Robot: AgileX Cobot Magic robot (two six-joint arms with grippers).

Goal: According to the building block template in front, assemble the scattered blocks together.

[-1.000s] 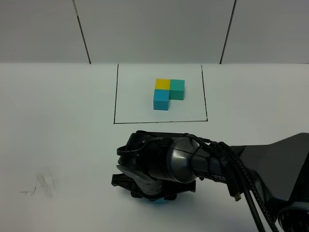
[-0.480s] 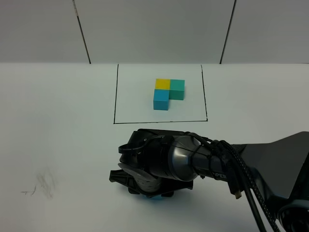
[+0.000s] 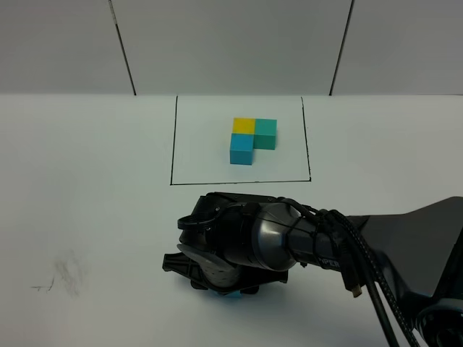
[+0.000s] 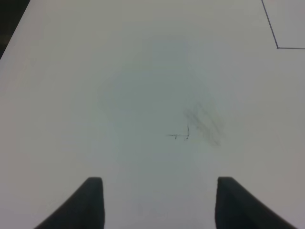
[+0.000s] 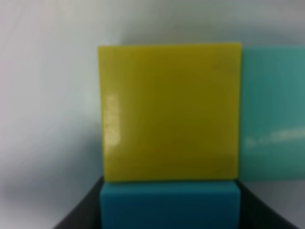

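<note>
The sky-blue block (image 5: 169, 206) is sitting low against the yellow block's edge (image 5: 170, 176), so my right gripper needs to open its fingers.
The building block template (image 3: 249, 137) stands at the back inside a thin black-lined rectangle: yellow, teal-green and sky-blue cubes in an L. My right arm (image 3: 249, 246) leans over the joined blocks near the front and hides them, except a sliver of sky-blue (image 3: 231, 296). In the right wrist view my right gripper (image 5: 169, 191) is shut on the sky-blue block (image 5: 169, 207), which touches the yellow block (image 5: 169, 112). The teal-green block (image 5: 274, 112) sits against the yellow one's side. My left gripper (image 4: 158, 183) is open and empty over bare table.
Grey scuff marks (image 3: 65, 275) lie on the white table at the front left; they also show in the left wrist view (image 4: 202, 126). A corner of the black frame line (image 4: 277, 46) shows there too. Cables (image 3: 365, 282) run along my right arm.
My right arm shifted slightly left and toward the back with the sky-blue block, then held still. The template has not moved.
</note>
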